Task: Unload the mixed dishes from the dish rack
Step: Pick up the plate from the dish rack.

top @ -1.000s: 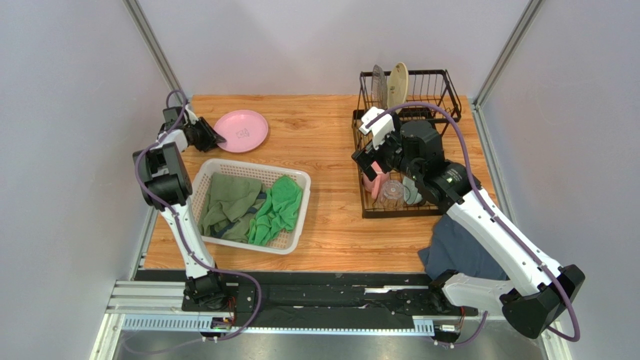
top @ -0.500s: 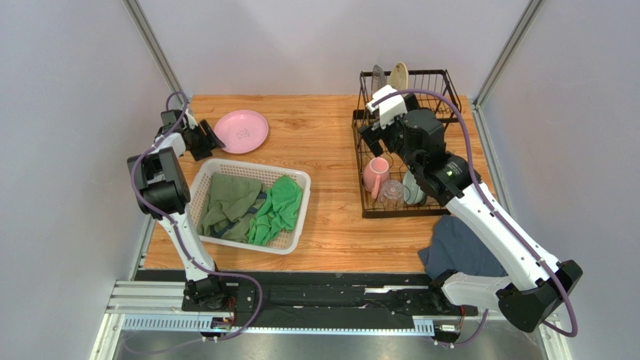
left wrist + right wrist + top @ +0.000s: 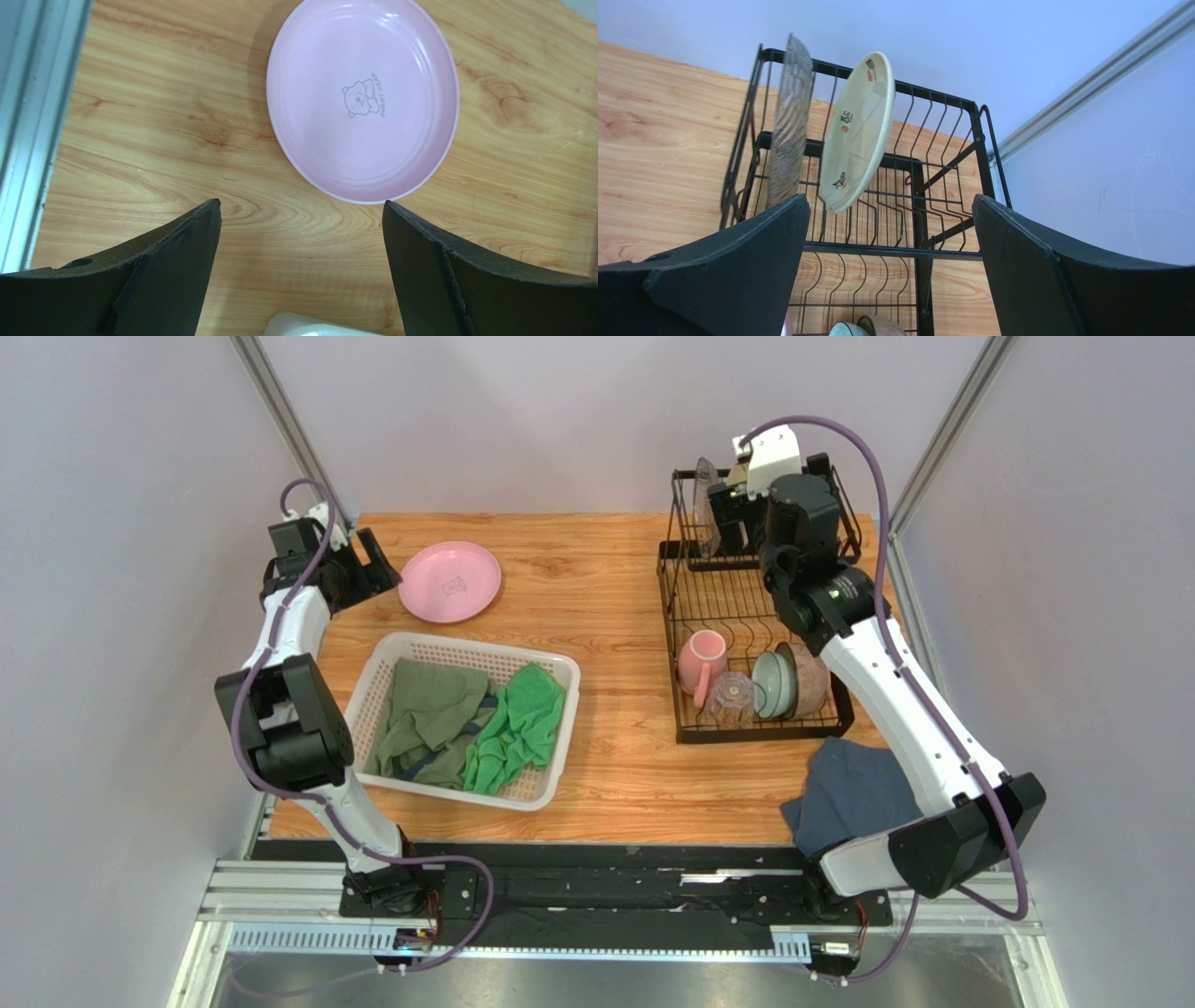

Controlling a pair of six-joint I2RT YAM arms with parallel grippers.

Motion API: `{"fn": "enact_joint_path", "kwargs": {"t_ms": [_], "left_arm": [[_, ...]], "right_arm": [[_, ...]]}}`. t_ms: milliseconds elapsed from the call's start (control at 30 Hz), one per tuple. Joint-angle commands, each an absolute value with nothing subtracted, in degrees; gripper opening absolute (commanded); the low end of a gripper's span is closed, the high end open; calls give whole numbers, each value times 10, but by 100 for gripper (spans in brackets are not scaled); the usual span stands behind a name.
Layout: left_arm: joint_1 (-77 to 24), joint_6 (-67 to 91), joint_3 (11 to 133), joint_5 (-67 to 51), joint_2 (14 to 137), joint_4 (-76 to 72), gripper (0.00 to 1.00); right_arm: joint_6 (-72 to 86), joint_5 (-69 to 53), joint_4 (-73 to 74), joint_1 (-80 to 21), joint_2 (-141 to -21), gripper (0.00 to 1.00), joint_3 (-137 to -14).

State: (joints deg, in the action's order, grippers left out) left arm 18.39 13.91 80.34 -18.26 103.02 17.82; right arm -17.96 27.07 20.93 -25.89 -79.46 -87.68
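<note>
My right gripper grabs the standing cream plate by its near rim (image 3: 846, 203) next. The opposite rim stays free for handover to my left gripper.
The large pink plate (image 3: 449, 581) (image 3: 363, 98) lies flat on the table at the back left. My left gripper (image 3: 375, 564) (image 3: 302, 210) hangs open just left of it, touching nothing. The black wire dish rack (image 3: 668, 616) (image 3: 934, 94) stands at the back right. A grey plate (image 3: 788, 119) and a cream plate (image 3: 857, 133) stand on edge in its upper shelf. My right gripper (image 3: 727, 501) (image 3: 892, 203) is open and empty above that shelf. The lower tray holds a pink mug (image 3: 699, 661), a clear glass cup (image 3: 730, 697), a teal bowl (image 3: 772, 686) and a brown-olive bowl (image 3: 807, 679).
A white mesh basket (image 3: 477, 647) holding green cloths (image 3: 519, 728) sits at the front left, its corner just under my left gripper. A dark blue-grey cloth (image 3: 856, 791) lies at the front right beside the right arm. An aluminium rail (image 3: 35, 105) runs along the table's left edge.
My left gripper has opened, let go of the pink plate and drawn back to the left. My right arm has swung from over the rack's lower tray to above its upper shelf.
</note>
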Motion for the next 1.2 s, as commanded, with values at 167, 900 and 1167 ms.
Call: {"fn": "enact_joint_path", "kwargs": {"t_ms": [167, 900, 1167], "left_arm": [[186, 108, 780, -207, 938, 170, 94], [185, 78, 742, -231, 847, 151, 93], [184, 82, 736, -234, 845, 146, 93]], "right_arm": [[-113, 278, 219, -210, -875, 92, -958], [-51, 230, 181, -182, -962, 75, -972], [-47, 231, 164, -184, -974, 56, -974]]}}
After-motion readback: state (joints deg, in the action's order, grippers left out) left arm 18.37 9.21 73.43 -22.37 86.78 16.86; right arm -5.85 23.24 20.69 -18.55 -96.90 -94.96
